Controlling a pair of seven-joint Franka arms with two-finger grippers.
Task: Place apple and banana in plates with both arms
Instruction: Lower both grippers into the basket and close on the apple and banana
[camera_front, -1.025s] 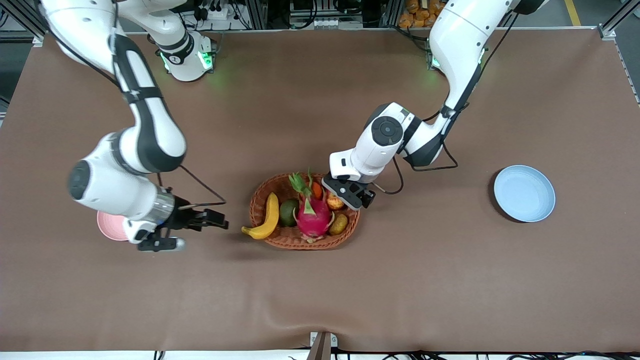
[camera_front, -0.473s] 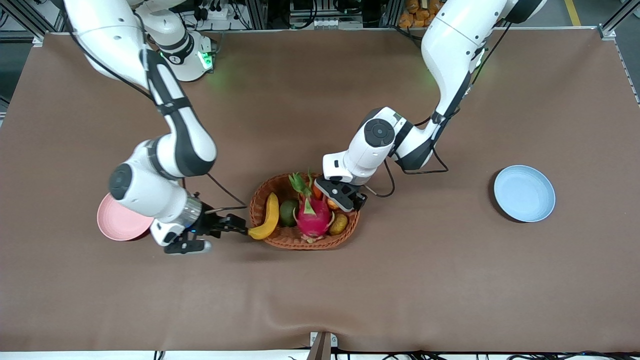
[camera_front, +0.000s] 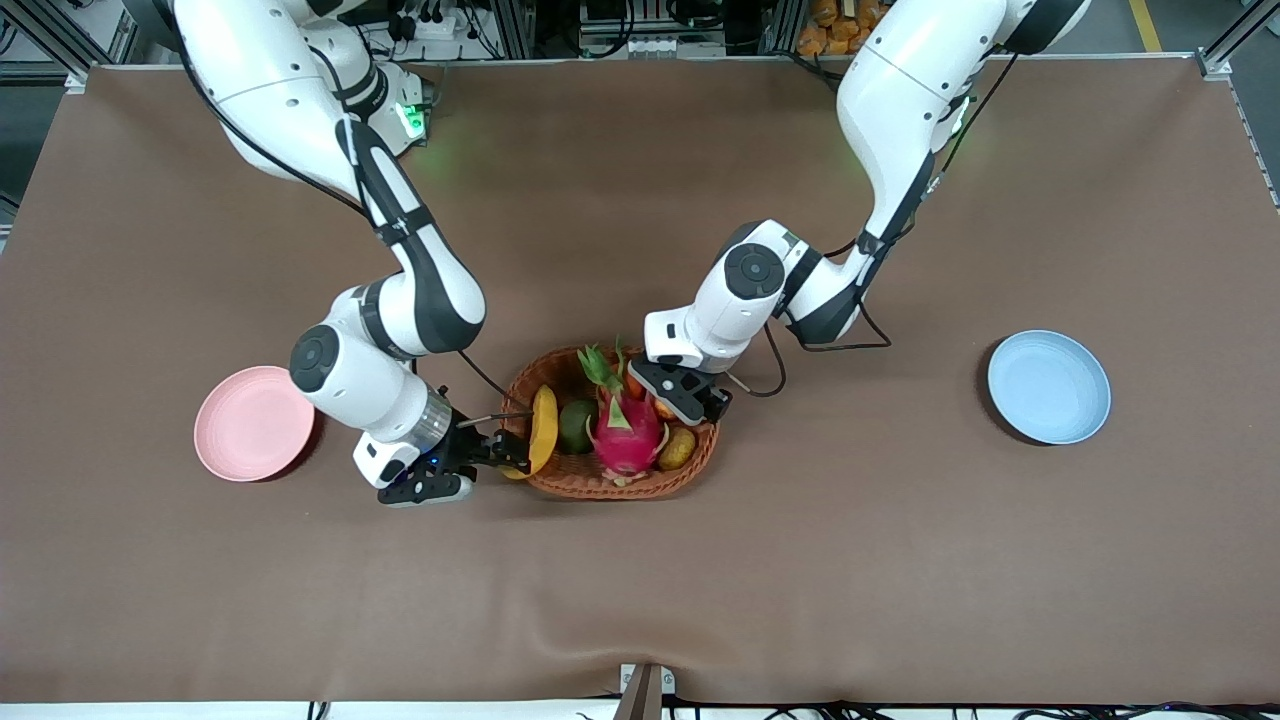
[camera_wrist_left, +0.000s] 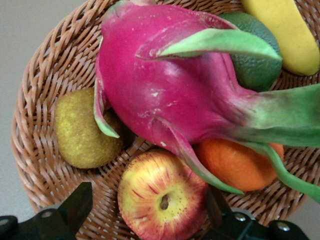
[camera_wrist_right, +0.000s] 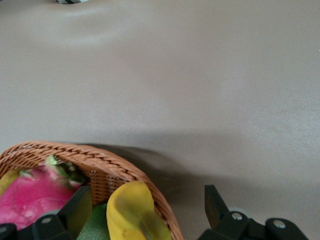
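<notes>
Next, my left gripper grabs the apple by its rounded body (camera_wrist_left: 162, 195) to place the apple in the blue plate.
The apple (camera_wrist_left: 162, 202) lies in the wicker basket (camera_front: 600, 484), beside the dragon fruit. My left gripper (camera_front: 690, 398) is over it, open, with one finger on each side of the apple (camera_wrist_left: 75, 205). In the front view the gripper hides most of the apple. The banana (camera_front: 543, 428) lies along the basket's rim at the right arm's end. My right gripper (camera_front: 505, 455) is open at the banana's lower tip, its fingers (camera_wrist_right: 80, 205) on either side of the banana (camera_wrist_right: 132, 212) and the rim. The pink plate (camera_front: 252, 422) and the blue plate (camera_front: 1048, 386) are empty.
The basket also holds a pink dragon fruit (camera_front: 625, 430), a green fruit (camera_front: 575, 425), a brownish kiwi-like fruit (camera_front: 678, 448) and an orange piece (camera_front: 635, 380). The pink plate is at the right arm's end of the table, the blue plate at the left arm's end.
My right arm swung from over the pink plate to the basket, bringing its open gripper around the banana's tip. My left gripper shifted slightly over the apple.
</notes>
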